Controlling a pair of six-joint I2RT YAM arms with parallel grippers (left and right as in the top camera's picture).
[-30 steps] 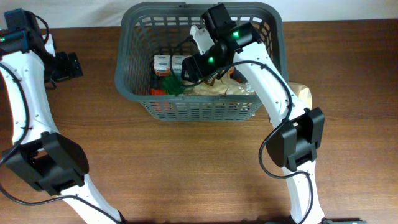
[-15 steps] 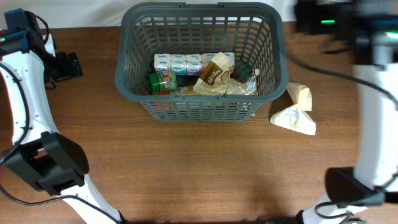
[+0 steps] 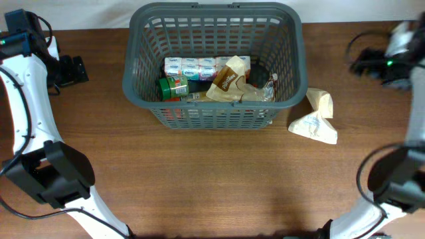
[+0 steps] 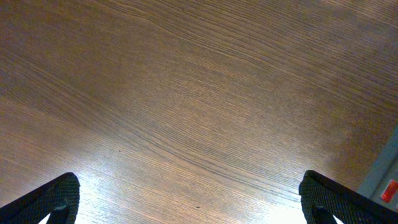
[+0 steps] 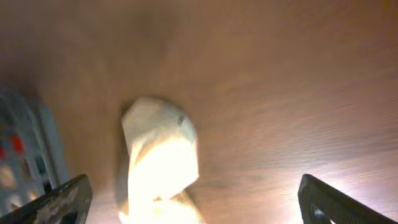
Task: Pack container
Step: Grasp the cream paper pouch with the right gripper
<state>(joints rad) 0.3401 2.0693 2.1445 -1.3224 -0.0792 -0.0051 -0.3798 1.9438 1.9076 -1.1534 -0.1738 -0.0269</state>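
The robot's right gripper will next pick up the cream paper bag by its narrow middle, so both ends stay free to settle into the basket.
The dark grey basket stands at the back middle of the table. Inside lie a row of small yogurt cups, a green-lidded jar, a tan snack bag and a dark item. A cream paper bag lies on the table right of the basket; it also shows in the right wrist view. My right gripper is open and empty, far right, above the table. My left gripper is open and empty at the far left, over bare wood.
The basket's edge shows at the left of the right wrist view and at the right edge of the left wrist view. The wooden table stretches in front of the basket.
My right arm has pulled out of the basket and swung to the far right, leaving the snack bag inside. The left arm has not moved.
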